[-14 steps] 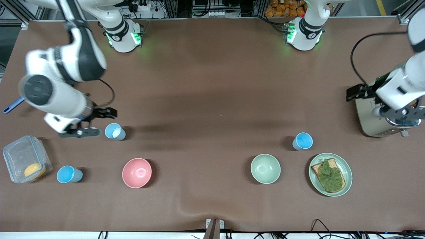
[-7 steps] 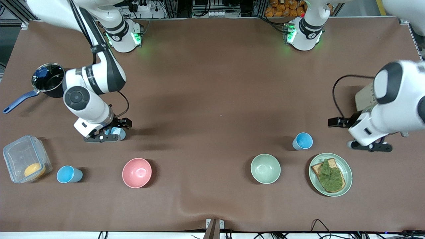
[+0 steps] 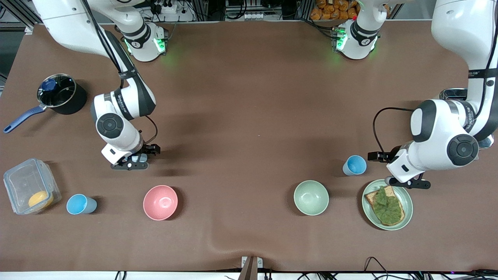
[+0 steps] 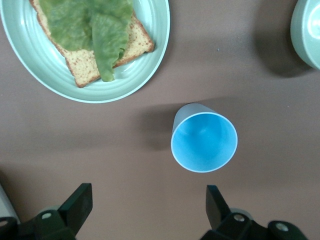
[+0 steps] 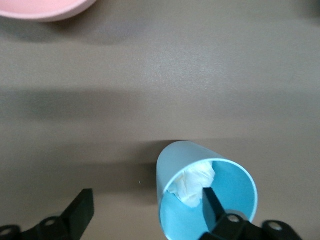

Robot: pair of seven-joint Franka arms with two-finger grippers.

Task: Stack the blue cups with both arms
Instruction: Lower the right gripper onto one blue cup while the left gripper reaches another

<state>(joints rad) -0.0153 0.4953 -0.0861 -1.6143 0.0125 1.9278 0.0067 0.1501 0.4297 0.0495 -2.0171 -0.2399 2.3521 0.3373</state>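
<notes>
The robot will next stack the blue cup beside the plate [image 3: 387,205] with the other blue cups, so its left gripper will grab that cup by its rim [image 3: 365,164].
Three blue cups stand upright on the brown table. One blue cup [image 5: 205,195] with crumpled white paper inside sits under my right gripper [image 5: 147,207]. That gripper is open: one finger [image 5: 212,205] dips inside the cup and the other is outside, with the wall between them. In the front view this cup [image 3: 142,157] barely peeks out by the right gripper [image 3: 130,165]. A second blue cup [image 3: 355,165] [image 4: 204,141] stands beside my left gripper [image 3: 407,182] [image 4: 147,202], which is open and holds nothing. The third blue cup [image 3: 79,204] stands at the right arm's end.
A pink bowl [image 3: 160,202] and a pale green bowl [image 3: 311,197] sit nearer the front camera. A plate [image 3: 404,194] with toast and lettuce lies under the left gripper. A dark pot [image 3: 58,93] and a clear container [image 3: 29,186] stand at the right arm's end.
The right gripper has come sideways from the pot's side onto its cup, covering it. The left arm has swung in from the table's end and come down beside its cup, over the plate's rim.
</notes>
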